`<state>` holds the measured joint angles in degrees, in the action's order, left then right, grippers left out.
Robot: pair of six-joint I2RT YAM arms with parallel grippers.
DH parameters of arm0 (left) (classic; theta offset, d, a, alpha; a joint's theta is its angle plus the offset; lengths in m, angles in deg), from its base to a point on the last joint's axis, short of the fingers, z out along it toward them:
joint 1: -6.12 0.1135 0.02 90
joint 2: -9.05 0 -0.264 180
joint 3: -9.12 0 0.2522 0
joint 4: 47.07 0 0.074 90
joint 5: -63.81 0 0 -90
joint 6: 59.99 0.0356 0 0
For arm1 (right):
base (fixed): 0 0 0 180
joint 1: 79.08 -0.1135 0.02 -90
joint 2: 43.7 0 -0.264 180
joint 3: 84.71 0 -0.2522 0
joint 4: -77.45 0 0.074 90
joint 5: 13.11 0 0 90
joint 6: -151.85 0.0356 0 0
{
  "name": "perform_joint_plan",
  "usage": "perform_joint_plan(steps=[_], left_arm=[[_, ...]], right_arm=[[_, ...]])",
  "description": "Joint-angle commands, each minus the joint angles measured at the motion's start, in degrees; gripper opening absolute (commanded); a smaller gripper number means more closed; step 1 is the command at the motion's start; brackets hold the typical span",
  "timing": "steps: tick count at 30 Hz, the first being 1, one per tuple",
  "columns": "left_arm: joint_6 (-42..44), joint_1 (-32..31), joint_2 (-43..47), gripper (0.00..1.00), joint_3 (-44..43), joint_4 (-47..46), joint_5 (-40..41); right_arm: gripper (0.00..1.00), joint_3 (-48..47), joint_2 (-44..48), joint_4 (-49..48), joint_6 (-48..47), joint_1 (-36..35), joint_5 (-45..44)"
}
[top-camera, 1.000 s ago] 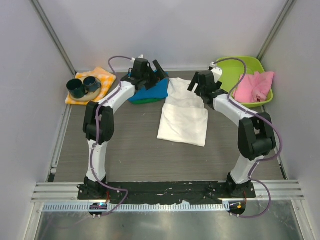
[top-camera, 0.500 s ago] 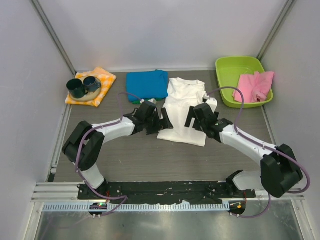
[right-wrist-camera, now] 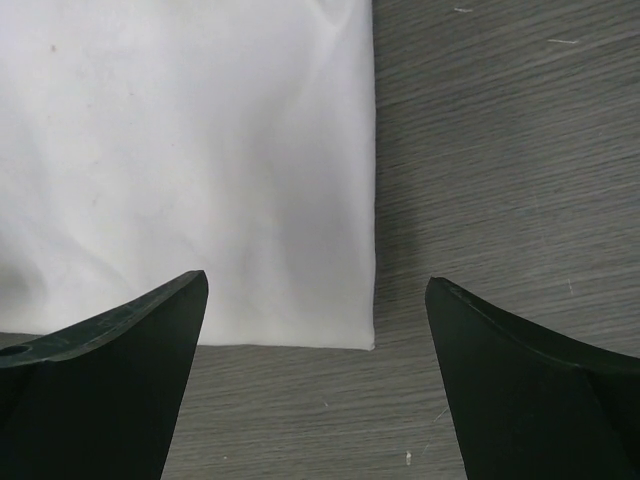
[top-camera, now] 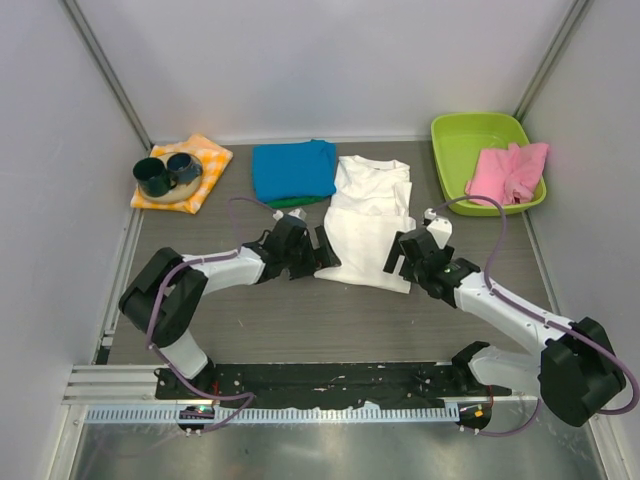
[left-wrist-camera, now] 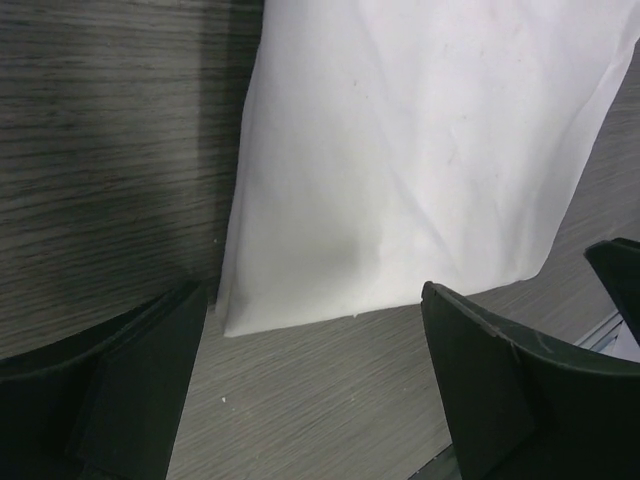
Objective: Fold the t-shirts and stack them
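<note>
I will next grab the white t-shirt's near hem corner (top-camera: 320, 275) (left-wrist-camera: 240, 318) with my left gripper, matching my right gripper's corner, to fold the hem evenly toward the collar.
The white t-shirt (top-camera: 368, 215) lies folded lengthwise in the table's middle, plain side up. A folded turquoise-blue t-shirt (top-camera: 293, 168) lies to its left at the back, on a green one whose edge (top-camera: 291, 202) peeks out. My left gripper (top-camera: 318, 254) is open and empty at the white shirt's near left corner (left-wrist-camera: 232, 325). My right gripper (top-camera: 395, 262) is open and empty at its near right corner (right-wrist-camera: 366, 338). Both hover low, with the hem just beyond the fingertips.
A lime-green tub (top-camera: 478, 135) at the back right holds a pink cloth (top-camera: 510, 170). An orange-and-white checked cloth (top-camera: 205, 160) at the back left carries two dark cups (top-camera: 167, 173). The dark wood-grain table (top-camera: 270, 310) spreads in front.
Both arms came forward from the shirt's collar end to its near hem. Over the last half second both grippers slid a little nearer to the hem corners.
</note>
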<state>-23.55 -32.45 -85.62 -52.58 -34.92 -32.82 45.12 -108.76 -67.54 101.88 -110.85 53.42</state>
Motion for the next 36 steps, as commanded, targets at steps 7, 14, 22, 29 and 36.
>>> perform_joint_plan(steps=[7,14,22,29,36], left_arm=[[-1.11,-0.19,-2.89,0.59,0.92,-1.74,0.92],[-1.19,-0.19,-1.3,0.0,2.15,-1.29,1.27],[-2.16,-0.11,-1.13,0.0,4.78,-3.75,0.66],[-2.6,-0.11,-1.65,0.0,5.4,-4.63,0.13],[-2.6,-0.11,-2.01,0.0,5.49,-4.89,0.22]], right_arm=[[0.93,1.07,3.8,0.72,2.07,-0.31,-2.64],[0.73,2.82,1.78,1.68,4.7,-0.31,-2.2],[0.74,6.52,2.22,0.37,7.6,-0.31,-2.03],[0.69,9.59,0.46,-3.24,9.71,-0.31,0.78],[0.67,11.88,-0.59,-6.83,11.3,-0.31,3.51]])
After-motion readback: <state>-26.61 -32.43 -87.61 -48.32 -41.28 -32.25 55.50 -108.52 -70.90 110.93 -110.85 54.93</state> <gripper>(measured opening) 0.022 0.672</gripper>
